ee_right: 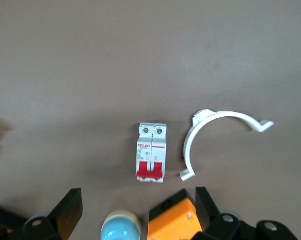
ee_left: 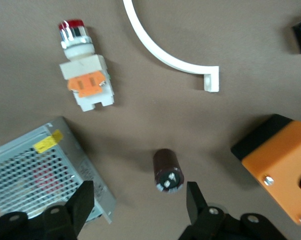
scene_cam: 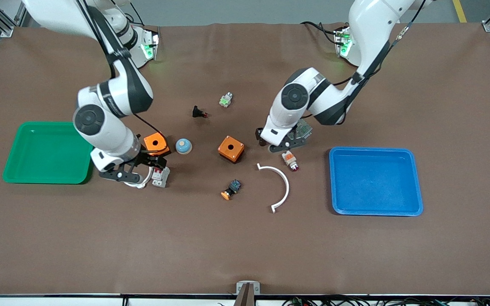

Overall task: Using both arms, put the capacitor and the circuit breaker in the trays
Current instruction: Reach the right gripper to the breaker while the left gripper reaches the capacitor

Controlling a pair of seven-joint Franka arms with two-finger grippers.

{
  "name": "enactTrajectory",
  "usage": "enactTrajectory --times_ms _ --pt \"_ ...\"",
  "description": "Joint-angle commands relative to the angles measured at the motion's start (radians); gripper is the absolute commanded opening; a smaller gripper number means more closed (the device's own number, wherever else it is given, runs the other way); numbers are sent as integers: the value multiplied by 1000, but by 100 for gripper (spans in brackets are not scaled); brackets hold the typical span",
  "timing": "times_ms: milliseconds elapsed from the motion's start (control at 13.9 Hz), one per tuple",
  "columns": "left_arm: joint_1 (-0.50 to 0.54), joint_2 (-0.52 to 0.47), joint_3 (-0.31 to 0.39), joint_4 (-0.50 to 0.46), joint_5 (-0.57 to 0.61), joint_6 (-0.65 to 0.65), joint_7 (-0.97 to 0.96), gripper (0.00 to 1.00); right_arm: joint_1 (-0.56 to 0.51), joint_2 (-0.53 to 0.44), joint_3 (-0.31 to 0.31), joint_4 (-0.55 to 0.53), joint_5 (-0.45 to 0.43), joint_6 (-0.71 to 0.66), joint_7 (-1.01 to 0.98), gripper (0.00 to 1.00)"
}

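Note:
My right gripper grabs the circuit breaker by its red switch end (ee_right: 150, 171) next, to place it in the green tray.
The capacitor (ee_left: 168, 171), a small dark cylinder with pale spots on its end, sits on the mat in the left wrist view. It lies close to one finger of my open left gripper (ee_left: 139, 205), which hovers low over it. In the front view the left gripper (scene_cam: 280, 146) hides it. The circuit breaker (scene_cam: 160, 176), a white block with a red switch, lies on the mat, nearer the front camera than an orange box (scene_cam: 156, 143). My right gripper (scene_cam: 151, 161) is open and empty in the air beside the breaker. The right wrist view shows the breaker (ee_right: 151, 160) ahead of the right gripper (ee_right: 138, 210).
A green tray (scene_cam: 24, 170) lies at the right arm's end and a blue tray (scene_cam: 338, 204) at the left arm's end. Around are a blue dome (scene_cam: 183, 146), a second orange box (scene_cam: 231, 148), a mesh box (scene_cam: 302, 129), a white-orange button (scene_cam: 289, 160), a white arc (scene_cam: 281, 182) and a white clip (ee_right: 210, 135).

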Motion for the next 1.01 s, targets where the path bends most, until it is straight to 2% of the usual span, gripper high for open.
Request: enactTrajectory --times_ms 0,216,288,360,505,721,793,937 --pt "-14 89 5 47 70 46 -85 81 3 56 -7 -26 6 85 11 100" --pt "-14 126 5 59 72 100 -92 80 14 128 -7 -58 6 224 34 100" --pt "-16 138 5 73 72 100 -92 79 29 148 -7 -69 6 266 42 95" --pt "-22 150 5 79 71 102 -92 78 31 160 -8 -72 5 278 40 82" --pt "-31 158 7 81 72 102 -107 75 27 159 -8 -70 2 265 39 46" --pt "-43 155 5 70 77 91 -148 71 23 145 -10 -63 2 242 31 11" --pt "-45 157 5 68 77 89 -156 70 8 108 -14 -51 -4 166 25 4" --pt "-45 158 5 67 77 86 -156 62 -32 23 -16 1 -9 -64 31 1"
